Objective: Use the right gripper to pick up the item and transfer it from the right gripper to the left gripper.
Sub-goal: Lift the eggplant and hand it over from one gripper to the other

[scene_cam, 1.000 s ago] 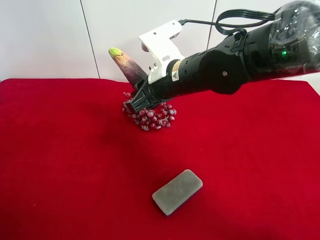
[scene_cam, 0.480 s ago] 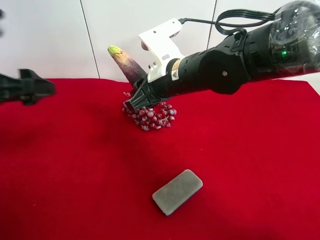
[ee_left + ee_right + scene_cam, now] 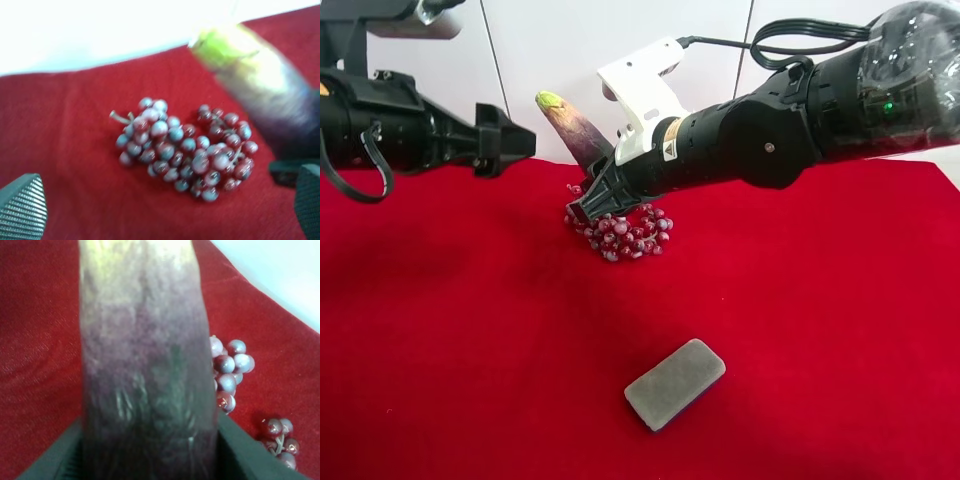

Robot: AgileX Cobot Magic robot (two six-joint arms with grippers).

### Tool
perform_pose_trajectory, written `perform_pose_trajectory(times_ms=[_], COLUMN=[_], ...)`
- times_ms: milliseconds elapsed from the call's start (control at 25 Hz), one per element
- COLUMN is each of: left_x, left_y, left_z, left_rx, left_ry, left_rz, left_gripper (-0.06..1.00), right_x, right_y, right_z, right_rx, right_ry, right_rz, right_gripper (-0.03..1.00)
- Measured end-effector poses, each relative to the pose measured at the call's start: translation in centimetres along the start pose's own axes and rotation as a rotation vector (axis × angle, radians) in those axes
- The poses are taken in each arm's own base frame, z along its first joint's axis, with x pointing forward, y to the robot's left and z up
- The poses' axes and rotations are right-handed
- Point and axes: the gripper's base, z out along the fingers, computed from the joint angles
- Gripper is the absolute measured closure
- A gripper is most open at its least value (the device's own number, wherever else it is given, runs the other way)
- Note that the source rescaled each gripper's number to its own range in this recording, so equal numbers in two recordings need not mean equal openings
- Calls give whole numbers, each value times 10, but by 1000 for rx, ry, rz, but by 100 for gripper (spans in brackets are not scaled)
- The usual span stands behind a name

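Observation:
The eggplant's dark purple end is covered by the right gripper's fingers, so my left gripper should grab the eggplant near its free green stem end [image 3: 559, 113] next.
The right gripper [image 3: 592, 192], on the thick black arm with the white wrist block, is shut on the dark-purple eggplant [image 3: 573, 128] and holds it above the red cloth, green stem end up and toward the exterior high view's left. The eggplant fills the right wrist view [image 3: 145, 365] between the two fingers. The left gripper [image 3: 510, 143], on the all-black arm, is in the air at the exterior high view's left, close to the stem end and apart from it. In the left wrist view its fingers [image 3: 22, 207] are spread wide, with the blurred eggplant [image 3: 260, 80] ahead.
A bunch of red-purple grapes [image 3: 623, 229] lies on the red cloth [image 3: 470, 330] under the right gripper; it also shows in the left wrist view [image 3: 185, 150]. A flat grey block [image 3: 675, 383] lies nearer the front. A white wall stands behind.
The left arm has come in from the exterior high view's left edge and moved right, toward the eggplant's stem end. The right arm and eggplant have held still.

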Motion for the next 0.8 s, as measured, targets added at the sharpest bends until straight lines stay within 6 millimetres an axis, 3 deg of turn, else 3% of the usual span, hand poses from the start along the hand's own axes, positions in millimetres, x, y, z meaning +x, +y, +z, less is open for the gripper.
perform_pose_trajectory(times_ms=[440, 800], left_x=[-8, -9], left_y=[-1, -1], left_z=[0, 0], left_rx=[-5, -8], left_ry=[-49, -57], left_rz=[2, 2], left_gripper=[-5, 2], right_x=[-9, -12], right_y=[8, 11], right_z=[0, -1], right_rx=[-17, -26], right_ry=[-87, -118], right_rz=[36, 89], right_gripper=[96, 96])
